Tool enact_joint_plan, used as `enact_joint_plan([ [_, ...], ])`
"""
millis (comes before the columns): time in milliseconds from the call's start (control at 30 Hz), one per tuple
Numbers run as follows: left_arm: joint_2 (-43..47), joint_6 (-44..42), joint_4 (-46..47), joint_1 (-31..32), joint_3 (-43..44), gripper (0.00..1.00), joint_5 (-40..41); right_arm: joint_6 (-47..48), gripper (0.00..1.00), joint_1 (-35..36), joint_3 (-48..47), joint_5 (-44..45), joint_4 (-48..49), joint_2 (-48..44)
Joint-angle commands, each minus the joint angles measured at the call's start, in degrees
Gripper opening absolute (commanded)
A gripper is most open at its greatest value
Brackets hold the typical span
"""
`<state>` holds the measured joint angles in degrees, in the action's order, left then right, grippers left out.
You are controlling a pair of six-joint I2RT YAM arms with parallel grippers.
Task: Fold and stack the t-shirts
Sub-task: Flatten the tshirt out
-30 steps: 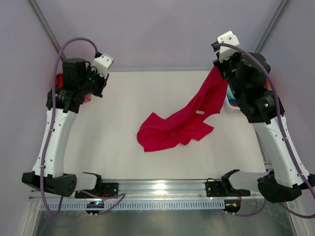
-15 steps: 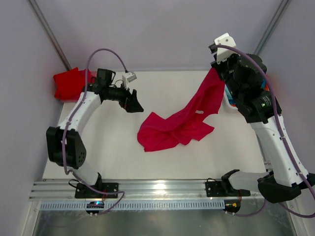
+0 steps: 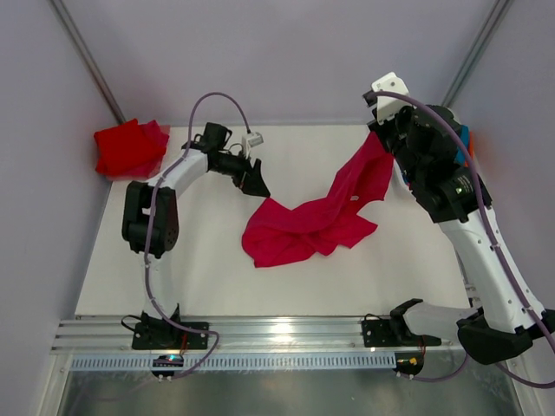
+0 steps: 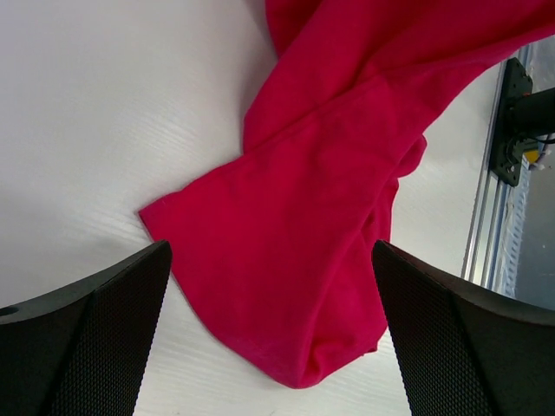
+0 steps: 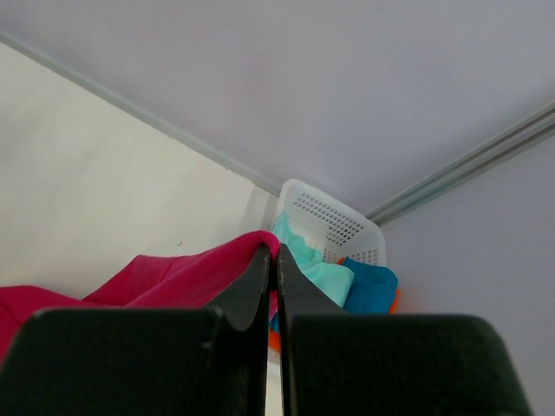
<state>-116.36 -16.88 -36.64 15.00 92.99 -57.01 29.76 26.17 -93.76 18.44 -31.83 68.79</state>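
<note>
My left gripper grabs the crimson-pink t-shirt (image 3: 303,227) next by its loose far corner, away from my right gripper. That would spread the shirt flat for folding.
A crimson-pink t-shirt (image 3: 303,227) lies crumpled in the middle of the table. One end of it rises to my right gripper (image 3: 381,137), which is shut on a fold of the cloth (image 5: 217,264) at its fingertips (image 5: 275,256). My left gripper (image 3: 258,186) hovers open just above the shirt's far left edge. In the left wrist view the shirt (image 4: 321,217) lies on the table below the wide-apart fingers (image 4: 104,329), with nothing between them. A red t-shirt (image 3: 128,147) sits bunched at the table's far left corner.
A white lattice basket (image 5: 334,224) stands at the far right, behind my right arm. It holds a mint-green tee (image 5: 316,269), a blue one (image 5: 371,286) and a bit of orange cloth. The arms' mounting rail (image 3: 277,331) runs along the near edge.
My left arm has swung from the far left corner to the crimson shirt. Its gripper has opened, and the red tee lies at the corner. The right gripper has moved slightly left with the shirt's end.
</note>
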Motion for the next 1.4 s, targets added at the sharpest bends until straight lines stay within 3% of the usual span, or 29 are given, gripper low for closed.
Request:
enact_joint_plan([
  [0,-2.29,-1.39,1.93,0.11,2.54,0.99,0.49,-0.76,0.03,0.02,1.03,-0.16,2.13,-2.96],
  [333,-9.94,-4.91,-3.78,0.02,7.73,0.99,3.49,-1.54,0.03,-0.07,3.67,-1.12,1.51,-4.28],
  [933,-21.19,0.27,-14.23,0.99,22.05,0.99,2.52,-2.16,0.03,0.02,5.07,-2.88,2.13,-4.55],
  [1367,-20.58,-1.13,-18.72,2.84,19.16,0.99,4.63,-2.86,0.03,0.02,5.25,-3.76,2.04,-4.72],
])
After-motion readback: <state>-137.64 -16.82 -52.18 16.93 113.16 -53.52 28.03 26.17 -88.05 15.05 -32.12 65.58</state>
